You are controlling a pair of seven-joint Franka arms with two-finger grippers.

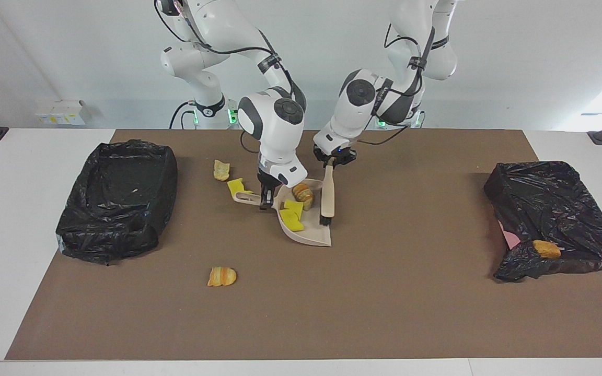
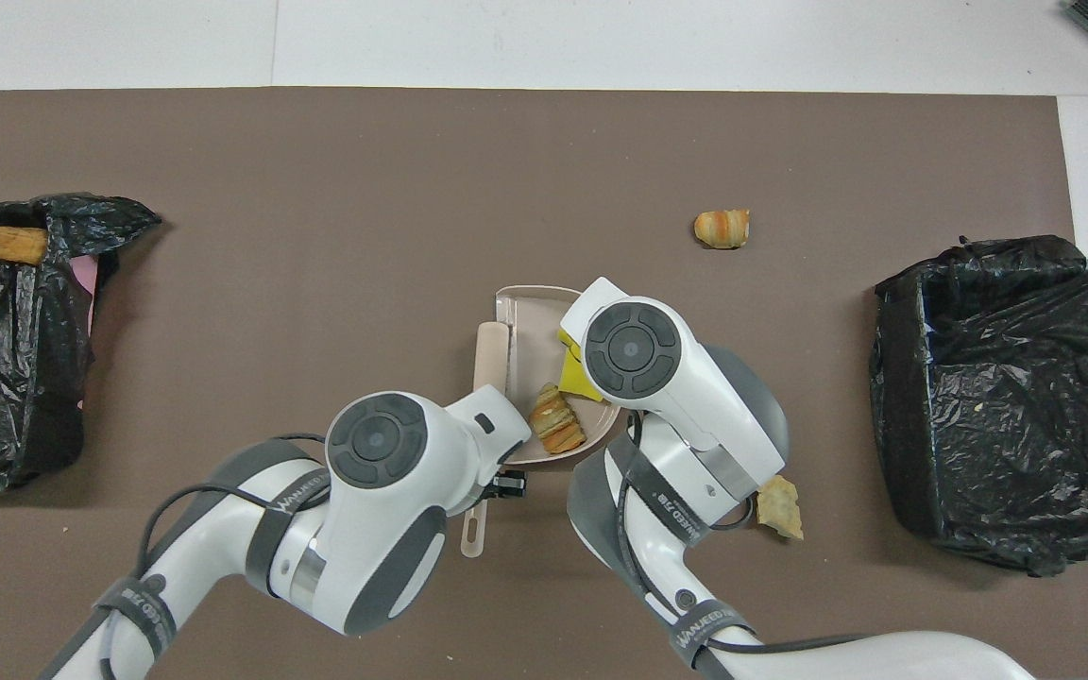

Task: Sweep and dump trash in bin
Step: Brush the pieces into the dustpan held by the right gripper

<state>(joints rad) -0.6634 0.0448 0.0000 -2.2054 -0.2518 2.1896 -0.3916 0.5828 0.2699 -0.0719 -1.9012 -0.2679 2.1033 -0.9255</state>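
The beige brush stands at the dustpan's edge, short of the open brown mat, so it's too early for my left gripper to let go of the brush. I should first move it about 14 cm back toward my base and lower it about 3 cm.
A beige dustpan [image 1: 312, 235] [image 2: 530, 307] rests on the brown mat, and my right gripper [image 1: 265, 200] is shut on its handle. My left gripper [image 1: 332, 160] [image 2: 504, 484] is shut on the handle of a beige brush [image 1: 326, 197] [image 2: 490, 351], whose bristles stand just inside the pan's open edge. In the pan lie yellow trash scraps [image 1: 291, 217] [image 2: 570, 368] and a striped bread-like piece [image 1: 302, 192] [image 2: 557, 431]. In the overhead view the right gripper is hidden under its own wrist.
Loose trash lies on the mat: a bread piece [image 1: 221, 169] [image 2: 779, 507], a yellow chunk [image 1: 235, 186], another bread piece [image 1: 222, 276] [image 2: 722, 229]. A black-lined bin [image 1: 118, 193] [image 2: 997, 397] sits at the right arm's end. A crumpled black bag [image 1: 552, 214] [image 2: 6, 331] carrying a bread piece [image 1: 546, 248] sits at the left arm's end.
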